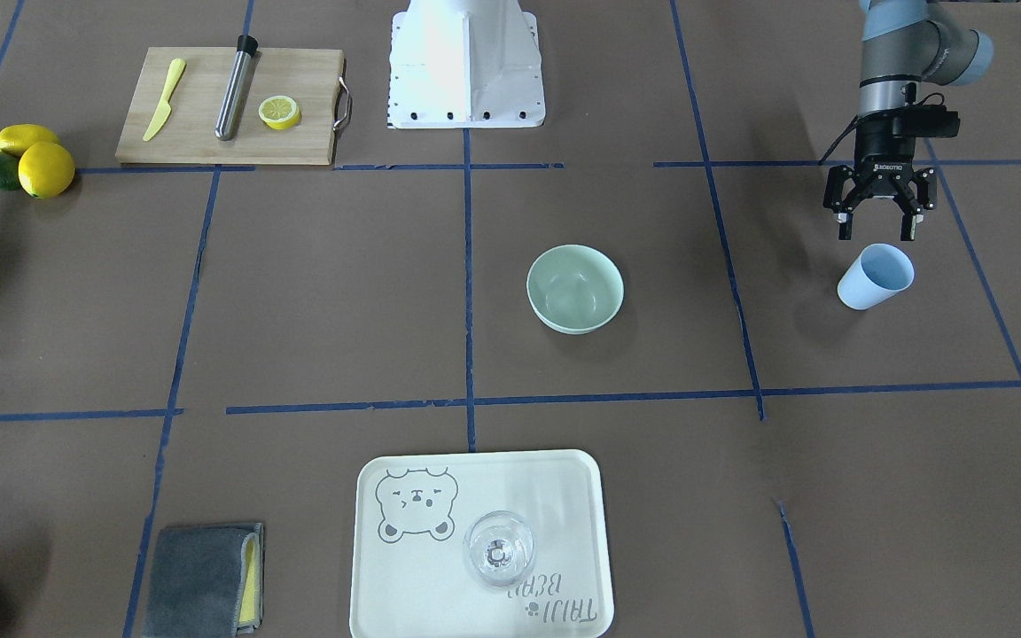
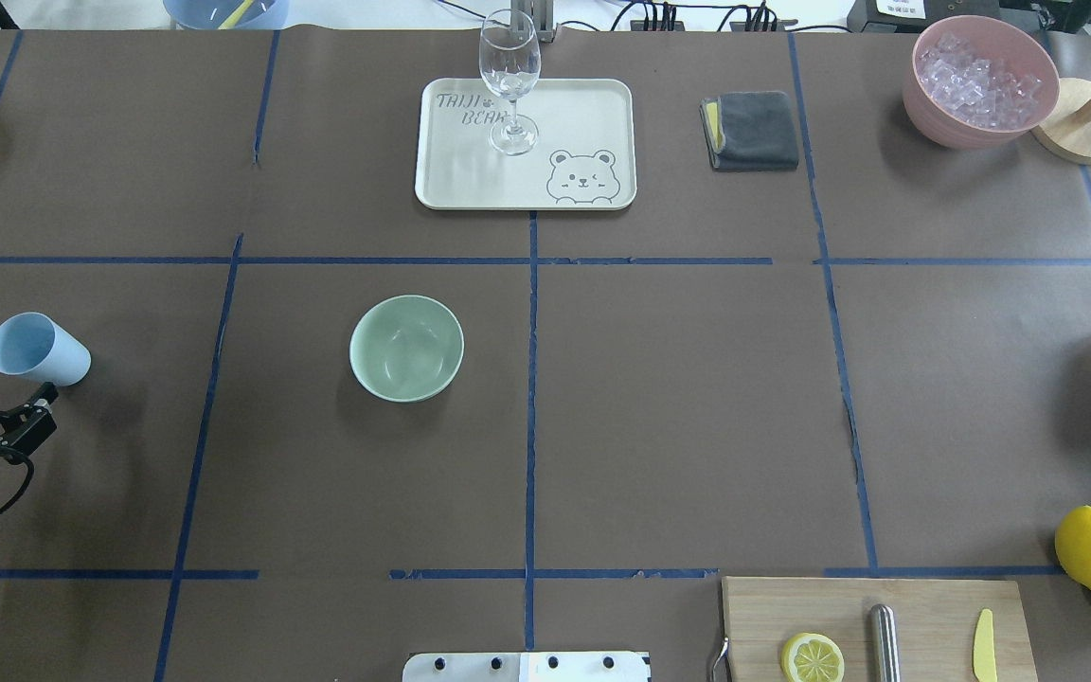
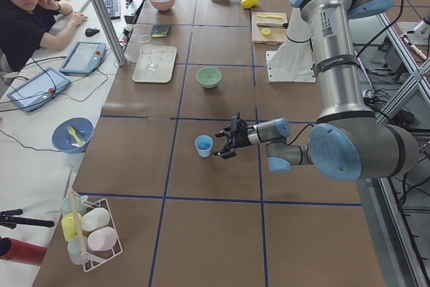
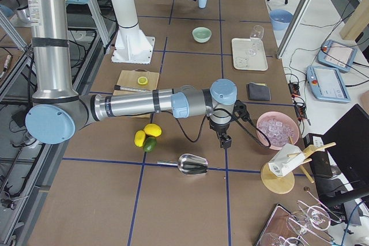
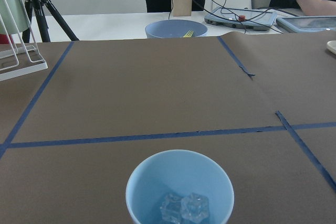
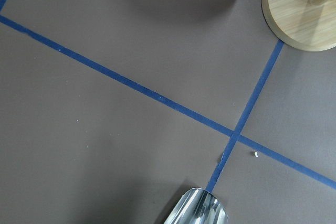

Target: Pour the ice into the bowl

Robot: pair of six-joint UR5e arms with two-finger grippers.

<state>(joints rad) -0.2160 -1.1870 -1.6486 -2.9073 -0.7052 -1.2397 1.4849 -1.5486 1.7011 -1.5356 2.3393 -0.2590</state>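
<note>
My left gripper grabs the light blue cup upright around its side point(image 1: 855, 287) next, since loose ice cubes sit in the cup.
The pale mint-green bowl point(image 1: 574, 288) stands empty near the table's middle; it also shows in the overhead view point(image 2: 406, 348). A light blue cup point(image 1: 874, 276) stands upright to its side, and the left wrist view shows a few clear ice cubes point(image 5: 184, 208) in its bottom. My left gripper point(image 1: 876, 232) is open and empty, just behind the cup point(image 2: 37, 349) and apart from it. My right gripper point(image 4: 225, 140) shows only in the exterior right view, above the table beside the pink container; I cannot tell whether it is open or shut.
A pink container point(image 2: 981, 80) full of ice stands at the far right corner, by a wooden stand point(image 2: 1081, 133). A metal scoop point(image 4: 193, 165) lies near the lemons point(image 2: 1090, 547). A tray point(image 2: 470, 180) holds a wine glass point(image 2: 509, 80). A grey cloth point(image 2: 752, 131) and a cutting board point(image 1: 200, 128) lie at the edges.
</note>
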